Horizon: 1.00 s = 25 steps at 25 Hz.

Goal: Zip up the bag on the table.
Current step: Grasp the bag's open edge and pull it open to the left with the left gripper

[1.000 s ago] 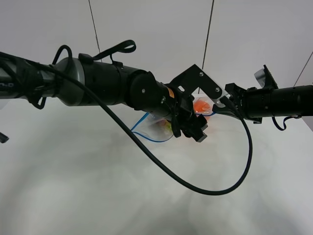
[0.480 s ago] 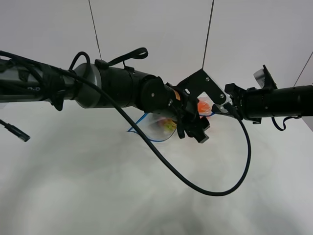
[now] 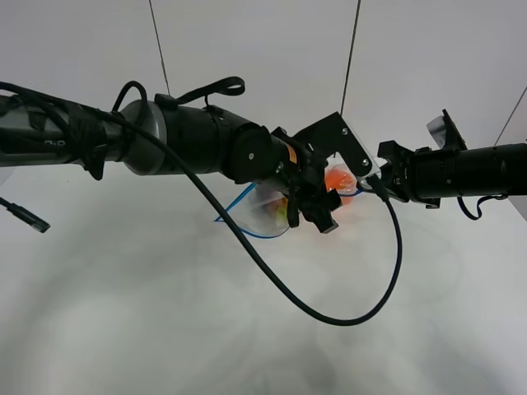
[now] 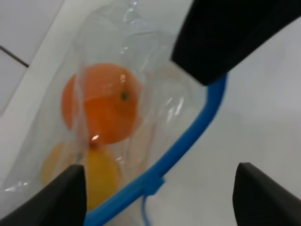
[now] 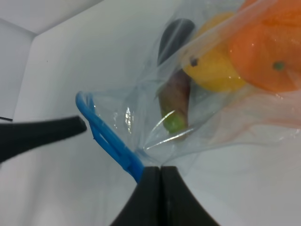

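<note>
My left gripper needs to zip the bag, so next it should grab the blue zipper strip by its small slider.
The clear bag lies mid-table with an orange showing through it. Its blue zipper strip runs across the gap between my left gripper's fingers, and that gripper stands open over it. In the exterior high view the left gripper reaches across the bag from the left. My right gripper is shut on the bag's edge at the end of the blue strip. Orange, yellow and purple-green produce lies inside. The right gripper comes in from the right.
The white table spreads wide around the bag. A black cable droops in a loop from the left arm to its own gripper. Three thin dark lines hang at the back. A small black cable end sticks out at far left.
My left gripper has shifted a little down and to the left, closer onto the bag, and its cable loop swung with it. The right gripper has held still, shut.
</note>
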{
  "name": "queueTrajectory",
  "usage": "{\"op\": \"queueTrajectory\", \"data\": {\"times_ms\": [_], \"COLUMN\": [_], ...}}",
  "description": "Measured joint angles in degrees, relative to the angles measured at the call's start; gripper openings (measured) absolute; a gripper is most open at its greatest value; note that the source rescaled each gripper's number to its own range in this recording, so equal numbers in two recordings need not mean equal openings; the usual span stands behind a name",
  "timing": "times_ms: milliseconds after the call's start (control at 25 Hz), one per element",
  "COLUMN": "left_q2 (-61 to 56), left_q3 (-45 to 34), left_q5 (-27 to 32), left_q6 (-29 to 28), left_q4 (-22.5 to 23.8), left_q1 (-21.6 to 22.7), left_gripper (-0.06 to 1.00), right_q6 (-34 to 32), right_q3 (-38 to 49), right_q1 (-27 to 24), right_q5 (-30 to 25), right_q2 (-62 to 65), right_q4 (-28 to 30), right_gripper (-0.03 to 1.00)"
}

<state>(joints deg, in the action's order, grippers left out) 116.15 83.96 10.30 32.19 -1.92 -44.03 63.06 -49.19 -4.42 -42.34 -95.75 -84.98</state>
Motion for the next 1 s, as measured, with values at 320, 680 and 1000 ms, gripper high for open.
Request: {"op": "queueTrajectory", "data": {"times_ms": [320,680,1000], "left_q2": [1.6,5.2,6.1], "left_q3": [0.2,3.7,4.9], "left_q5": [-0.8,-1.2,-0.8], "left_q6": [-0.6,-1.0,-1.0], "left_q4": [1.1,1.3,1.4], "left_q1": [0.5,0.5,0.5], "left_gripper": [0.97,0.97,0.96], "right_q6": [0.0,-0.2,-0.2], "right_q3": [0.0,0.0,0.0], "right_q1": [0.0,0.0,0.0], "right_q5": [0.0,0.0,0.0], "right_q2": [0.0,0.0,0.0], "right_q4": [0.0,0.2,0.7], "right_gripper": [0.0,0.0,0.0]}}
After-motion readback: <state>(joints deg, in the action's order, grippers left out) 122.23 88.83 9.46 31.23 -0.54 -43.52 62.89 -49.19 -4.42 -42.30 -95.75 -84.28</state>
